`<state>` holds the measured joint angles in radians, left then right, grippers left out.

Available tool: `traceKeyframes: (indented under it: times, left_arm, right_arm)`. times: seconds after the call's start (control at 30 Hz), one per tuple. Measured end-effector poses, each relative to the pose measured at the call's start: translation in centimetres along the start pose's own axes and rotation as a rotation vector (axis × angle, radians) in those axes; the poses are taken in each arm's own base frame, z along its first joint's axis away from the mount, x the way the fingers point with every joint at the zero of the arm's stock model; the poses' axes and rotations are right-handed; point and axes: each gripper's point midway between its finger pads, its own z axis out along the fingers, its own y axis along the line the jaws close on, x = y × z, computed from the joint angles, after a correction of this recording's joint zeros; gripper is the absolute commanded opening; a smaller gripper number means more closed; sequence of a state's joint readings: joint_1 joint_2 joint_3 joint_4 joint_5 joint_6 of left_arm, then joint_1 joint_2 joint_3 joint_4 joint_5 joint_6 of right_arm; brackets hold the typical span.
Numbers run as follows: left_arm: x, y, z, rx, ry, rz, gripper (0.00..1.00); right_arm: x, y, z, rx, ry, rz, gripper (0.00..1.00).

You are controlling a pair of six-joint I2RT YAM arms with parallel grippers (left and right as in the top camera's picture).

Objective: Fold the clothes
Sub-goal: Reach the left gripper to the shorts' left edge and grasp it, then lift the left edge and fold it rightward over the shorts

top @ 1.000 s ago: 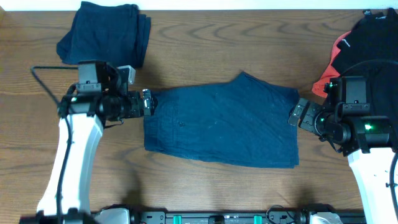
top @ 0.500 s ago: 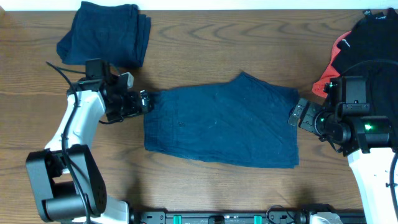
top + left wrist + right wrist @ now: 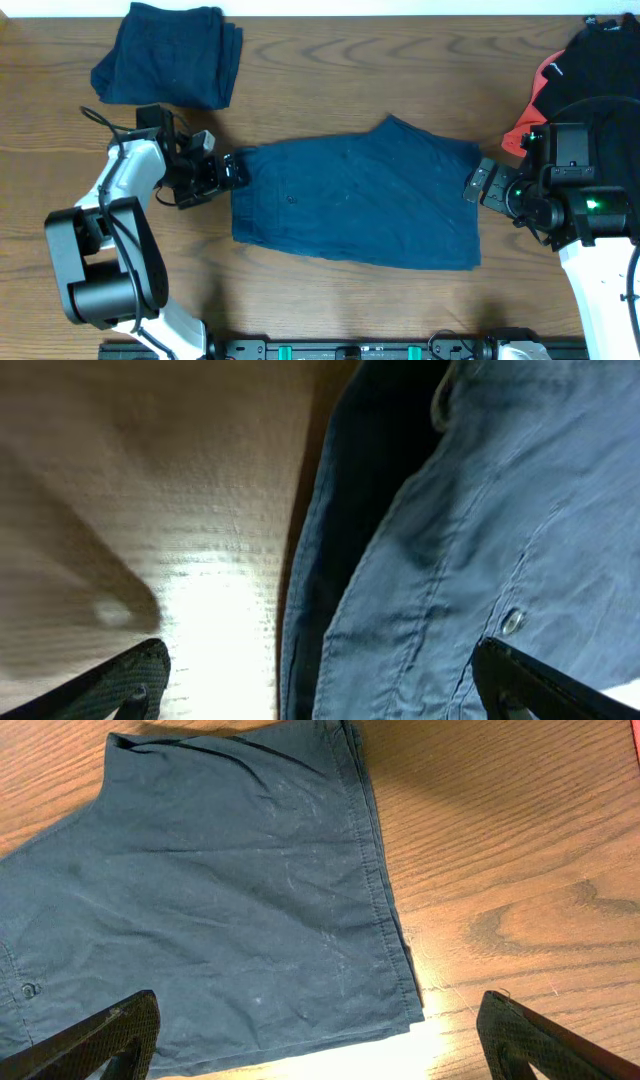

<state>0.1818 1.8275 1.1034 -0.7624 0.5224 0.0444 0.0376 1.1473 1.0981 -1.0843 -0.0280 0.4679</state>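
Note:
My left gripper grabs the dark blue shorts by the waistband edge near the button next, to fold the waistband over toward the hem.
Dark blue shorts lie flat and spread in the middle of the wooden table. My left gripper is open at their left edge, the waistband; in the left wrist view that edge with a button lies between the fingers. My right gripper is open at the shorts' right edge; the right wrist view shows the hem between and ahead of the fingers. Neither gripper holds cloth.
A folded dark blue garment lies at the back left. A heap of black and red clothes sits at the back right, close behind my right arm.
My left arm has swung and lowered well down along the shorts' left edge, its gripper staying at the waistband. The right arm and the shorts have not moved.

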Motion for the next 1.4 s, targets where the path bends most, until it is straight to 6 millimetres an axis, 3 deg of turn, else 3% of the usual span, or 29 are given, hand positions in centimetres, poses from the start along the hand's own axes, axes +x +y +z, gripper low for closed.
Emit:
traceKeyframes:
  times: [0.17, 0.53, 0.9, 0.97, 1.1, 1.27, 1.4]
  left_arm:
    - [1.3, 0.3, 0.8, 0.007, 0.07, -0.01, 0.98]
    - [1.4, -0.2, 1.2, 0.032, 0.126, -0.019, 0.98]
    - [1.8, -2.5, 2.6, 0.071, 0.183, 0.017, 0.99]
    - [1.9, -3.0, 2.8, 0.083, 0.187, 0.028, 0.93]
    - [1.9, -4.0, 3.3, 0.118, 0.191, 0.042, 0.92]
    - [1.8, -4.3, 3.6, 0.141, 0.194, 0.043, 0.72]
    - [1.9, -4.8, 4.2, 0.173, 0.199, 0.046, 0.44]
  right_arm:
    - [0.0, 0.0, 0.0, 0.0, 0.0, 0.0, 0.99]
    - [0.0, 0.0, 0.0, 0.0, 0.0, 0.0, 0.99]
    - [0.0, 0.0, 0.0, 0.0, 0.0, 0.0, 0.99]
    - [0.0, 0.0, 0.0, 0.0, 0.0, 0.0, 0.99]
    - [0.0, 0.0, 0.0, 0.0, 0.0, 0.0, 0.99]
    - [0.0, 0.0, 0.0, 0.0, 0.0, 0.0, 0.99]
    - [0.0, 0.0, 0.0, 0.0, -0.001, 0.0, 0.99]
